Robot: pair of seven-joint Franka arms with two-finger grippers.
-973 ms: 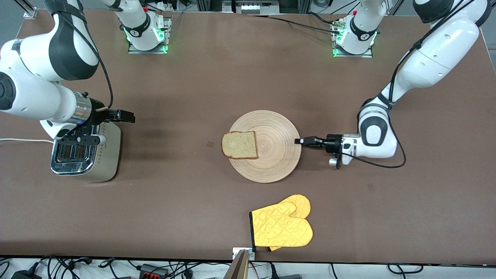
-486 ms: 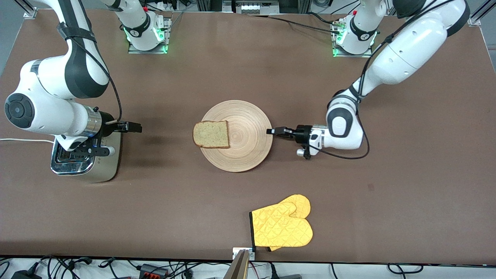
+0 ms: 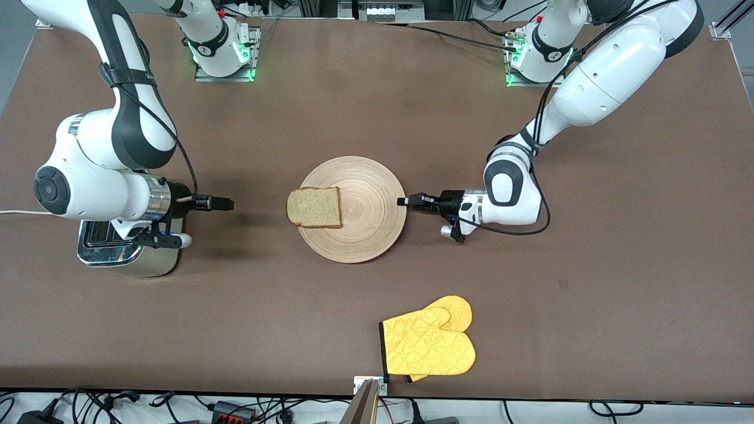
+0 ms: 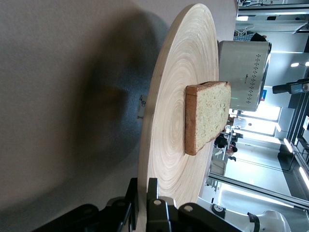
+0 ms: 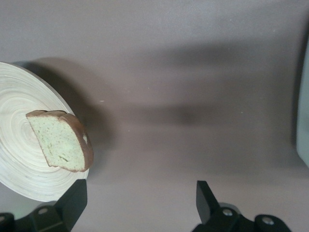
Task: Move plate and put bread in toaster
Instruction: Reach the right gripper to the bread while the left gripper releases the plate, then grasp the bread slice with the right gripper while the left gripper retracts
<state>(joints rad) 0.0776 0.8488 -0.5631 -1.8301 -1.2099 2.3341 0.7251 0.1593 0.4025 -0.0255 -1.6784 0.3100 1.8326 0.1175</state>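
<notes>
The plate is low over the table near the toaster and would rest there, so my left gripper should open its fingers.
The round light-wood plate (image 3: pixel 365 229) is held just above mid-table with the bread (image 3: pixel 314 207) on it, overhanging the rim toward the right arm's end. My left gripper (image 3: pixel 403 201) is shut on the plate's rim at the left arm's end; in the left wrist view (image 4: pixel 144 193) its fingers pinch the rim of the plate (image 4: pixel 169 96), with the bread (image 4: pixel 205 116) and toaster (image 4: pixel 246 72) past it. My right gripper (image 3: pixel 227 204) is open and empty, over the table between toaster (image 3: pixel 147 262) and plate. The right wrist view shows this gripper (image 5: pixel 140 191), the bread (image 5: pixel 60 140) and the plate (image 5: pixel 19 164).
A yellow quilted oven mitt (image 3: pixel 428 344) lies near the table's front edge, nearer to the camera than the plate. The toaster's white cord (image 3: pixel 23 212) runs off toward the right arm's end. The right arm's wrist hangs over the toaster's top.
The left gripper has carried the plate with the bread through the air toward the toaster and slightly farther from the camera. The right gripper has moved out from over the toaster toward the plate.
</notes>
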